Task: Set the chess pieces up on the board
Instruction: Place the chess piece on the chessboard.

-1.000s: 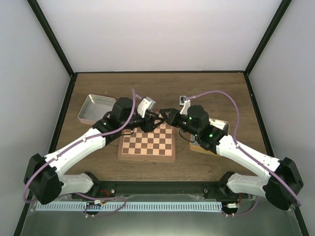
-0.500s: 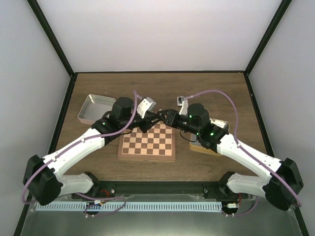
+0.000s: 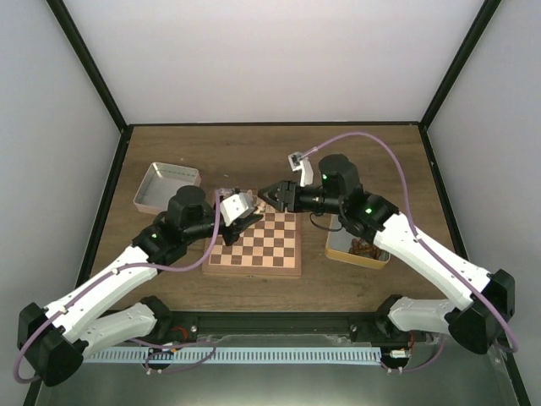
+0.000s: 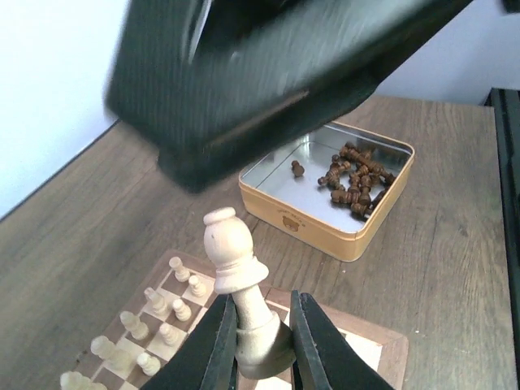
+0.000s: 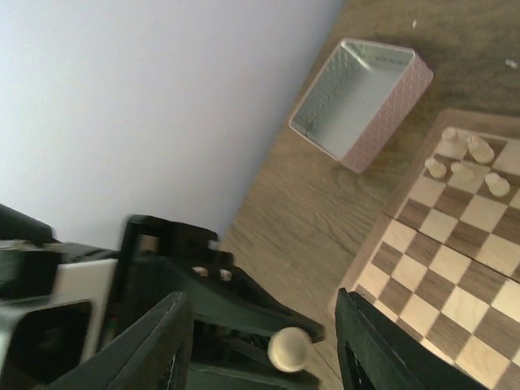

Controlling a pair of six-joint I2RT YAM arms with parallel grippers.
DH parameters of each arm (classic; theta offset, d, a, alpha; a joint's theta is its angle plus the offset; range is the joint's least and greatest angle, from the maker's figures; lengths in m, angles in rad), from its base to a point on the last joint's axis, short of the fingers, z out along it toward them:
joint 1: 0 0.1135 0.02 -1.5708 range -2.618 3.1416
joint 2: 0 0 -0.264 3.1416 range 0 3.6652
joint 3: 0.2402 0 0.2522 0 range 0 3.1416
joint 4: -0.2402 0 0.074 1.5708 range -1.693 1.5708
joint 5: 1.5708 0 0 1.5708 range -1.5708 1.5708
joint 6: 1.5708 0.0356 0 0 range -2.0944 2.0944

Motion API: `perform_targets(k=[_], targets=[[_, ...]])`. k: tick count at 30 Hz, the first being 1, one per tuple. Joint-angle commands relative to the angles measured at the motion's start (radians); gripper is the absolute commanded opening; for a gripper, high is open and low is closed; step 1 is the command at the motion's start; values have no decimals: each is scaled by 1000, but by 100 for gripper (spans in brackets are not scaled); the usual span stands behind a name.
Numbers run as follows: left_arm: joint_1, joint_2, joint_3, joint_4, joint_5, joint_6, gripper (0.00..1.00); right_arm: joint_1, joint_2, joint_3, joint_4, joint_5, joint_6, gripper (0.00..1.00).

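Next, the right gripper grabs the pale cream bishop by its round top (image 5: 289,348), which leaves the bishop's base free to stand on the board (image 5: 455,276).
My left gripper (image 4: 262,341) is shut on the base of a pale cream bishop (image 4: 236,260), which stands upright between the fingers above the board (image 4: 382,357). In the top view the left gripper (image 3: 250,217) hovers over the board's (image 3: 262,249) far left part. My right gripper (image 3: 269,194) faces it from the right, open and empty. Through the right wrist camera, the open right gripper (image 5: 264,349) frames the bishop's round top (image 5: 288,349) without touching it. Several cream chess pieces (image 5: 463,158) stand in the board's (image 5: 455,276) far corner, and they (image 4: 154,317) show in the left wrist view too.
A pink-sided empty tray (image 3: 166,188) lies left of the board and shows again (image 5: 361,101) from the right wrist. A yellow tin (image 4: 325,227) holding dark brown pieces (image 4: 357,179) sits right of the board, under the right arm (image 3: 355,251).
The left gripper shut on the bishop while the right gripper opened and let it go. The left arm drew back toward the near left, and the right gripper lifted away slightly.
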Motion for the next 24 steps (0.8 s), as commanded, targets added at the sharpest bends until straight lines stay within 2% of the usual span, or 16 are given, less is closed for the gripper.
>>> perform_targets(k=[1,5,11,13,17,20,24], targets=[[-2,-34,-14,18,48,158,8,-9,49,58,-93,-112,-96,49],[-1,-28,-6,-43,111,244,8,-8,64,62,-83,-225,-138,47],[-2,-2,8,-84,109,276,8,-8,64,48,-82,-261,-144,32],[-1,-5,8,-87,107,280,8,-9,60,44,-91,-266,-145,31],[-1,-14,-5,-85,107,281,8,-9,35,26,-88,-294,-155,31],[-2,-15,-6,-85,123,282,8,-8,25,13,-104,-272,-171,35],[-1,-14,-6,-88,118,286,8,-9,39,20,-150,-254,-205,35]])
